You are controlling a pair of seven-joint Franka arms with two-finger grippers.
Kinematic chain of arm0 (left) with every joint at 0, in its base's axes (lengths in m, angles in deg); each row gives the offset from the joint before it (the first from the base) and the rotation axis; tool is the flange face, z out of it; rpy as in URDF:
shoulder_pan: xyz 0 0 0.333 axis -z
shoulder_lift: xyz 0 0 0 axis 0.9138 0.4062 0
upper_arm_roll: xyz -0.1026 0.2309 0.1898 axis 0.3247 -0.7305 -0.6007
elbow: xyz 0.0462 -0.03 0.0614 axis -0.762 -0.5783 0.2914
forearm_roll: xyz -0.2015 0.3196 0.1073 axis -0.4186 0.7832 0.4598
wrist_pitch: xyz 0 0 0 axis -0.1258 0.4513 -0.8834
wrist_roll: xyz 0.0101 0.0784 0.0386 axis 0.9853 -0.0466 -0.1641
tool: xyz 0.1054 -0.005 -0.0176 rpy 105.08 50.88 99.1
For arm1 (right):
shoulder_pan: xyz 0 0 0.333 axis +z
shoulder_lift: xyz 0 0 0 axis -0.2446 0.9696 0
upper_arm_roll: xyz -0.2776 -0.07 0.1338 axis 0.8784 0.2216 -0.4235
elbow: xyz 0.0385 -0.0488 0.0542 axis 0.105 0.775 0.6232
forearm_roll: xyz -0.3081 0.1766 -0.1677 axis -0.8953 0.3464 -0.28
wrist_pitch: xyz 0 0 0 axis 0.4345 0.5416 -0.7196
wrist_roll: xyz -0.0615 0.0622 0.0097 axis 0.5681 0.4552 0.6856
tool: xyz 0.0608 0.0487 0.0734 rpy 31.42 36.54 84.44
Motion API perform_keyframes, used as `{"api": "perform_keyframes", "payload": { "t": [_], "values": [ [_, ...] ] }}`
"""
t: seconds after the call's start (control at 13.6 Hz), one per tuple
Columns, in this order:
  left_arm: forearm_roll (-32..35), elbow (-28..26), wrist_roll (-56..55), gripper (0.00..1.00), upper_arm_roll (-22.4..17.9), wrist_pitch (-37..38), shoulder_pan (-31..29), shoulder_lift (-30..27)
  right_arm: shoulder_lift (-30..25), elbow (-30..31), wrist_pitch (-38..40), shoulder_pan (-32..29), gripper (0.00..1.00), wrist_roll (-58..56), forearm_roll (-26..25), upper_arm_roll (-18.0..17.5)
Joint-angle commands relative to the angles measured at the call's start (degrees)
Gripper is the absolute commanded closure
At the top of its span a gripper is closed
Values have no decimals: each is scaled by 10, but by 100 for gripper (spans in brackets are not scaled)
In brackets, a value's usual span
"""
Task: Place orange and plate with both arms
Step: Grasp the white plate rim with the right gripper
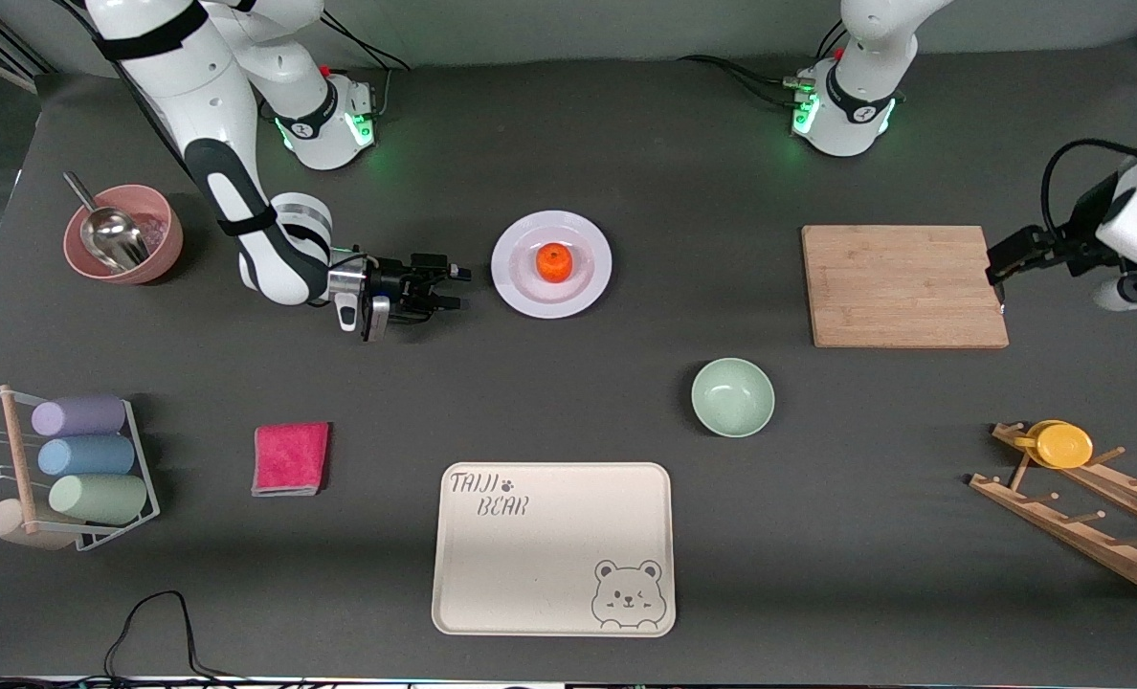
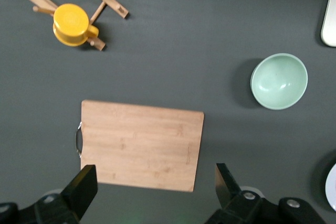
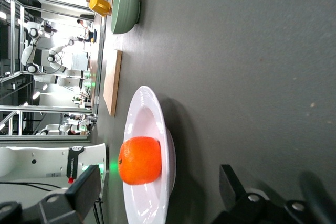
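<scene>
My right gripper will next take hold of the white plate by its rim [image 1: 499, 274], so the orange and plate can be set on the cream bear tray [image 1: 554, 549].
The white plate [image 1: 588, 287] lies mid-table with the orange [image 1: 554, 261] on its middle. My right gripper [image 1: 458, 288] is open and empty, low beside the plate's rim toward the right arm's end of the table, fingers pointing at the plate. In the right wrist view the orange [image 3: 139, 160] and the plate [image 3: 149, 114] sit just ahead of the open gripper [image 3: 159, 183], untouched. My left gripper [image 1: 996, 268] is open and empty, up over the wooden cutting board's edge at the left arm's end of the table. In the left wrist view it [image 2: 155, 181] hangs above the board [image 2: 139, 142].
A wooden cutting board [image 1: 903, 285], a pale green bowl [image 1: 732, 396], a cream bear tray [image 1: 554, 547], a pink cloth [image 1: 291, 457], a pink bowl with a metal scoop [image 1: 123, 234], a rack of cups [image 1: 80, 459] and a wooden rack with a yellow cup [image 1: 1061, 445] stand around.
</scene>
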Motion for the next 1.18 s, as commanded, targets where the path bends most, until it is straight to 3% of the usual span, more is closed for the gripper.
{"api": "perform_keyframes", "payload": {
  "t": [0.0,0.29,0.59,0.66,0.74,1.03,1.1],
  "values": [
    [-11,-18,20,0,-11,8,2,-30,19,-4,0,53,0,-32,78,2],
    [-11,-20,22,0,-12,9,3,-29,32,-3,-3,99,0,-31,151,2],
    [-11,-21,24,0,-11,9,3,-28,37,-3,-7,120,0,-32,176,2],
    [-11,-21,24,0,-11,9,3,-28,37,-3,-7,121,7,-32,179,2],
    [-11,-21,28,0,-11,9,4,-28,38,-4,-7,122,21,-33,180,2],
    [-11,-24,37,0,-10,8,6,-27,41,-4,-8,122,92,-59,185,2],
    [-11,-24,37,0,-9,8,6,-27,44,-5,-9,122,99,-70,185,2]
  ]
}}
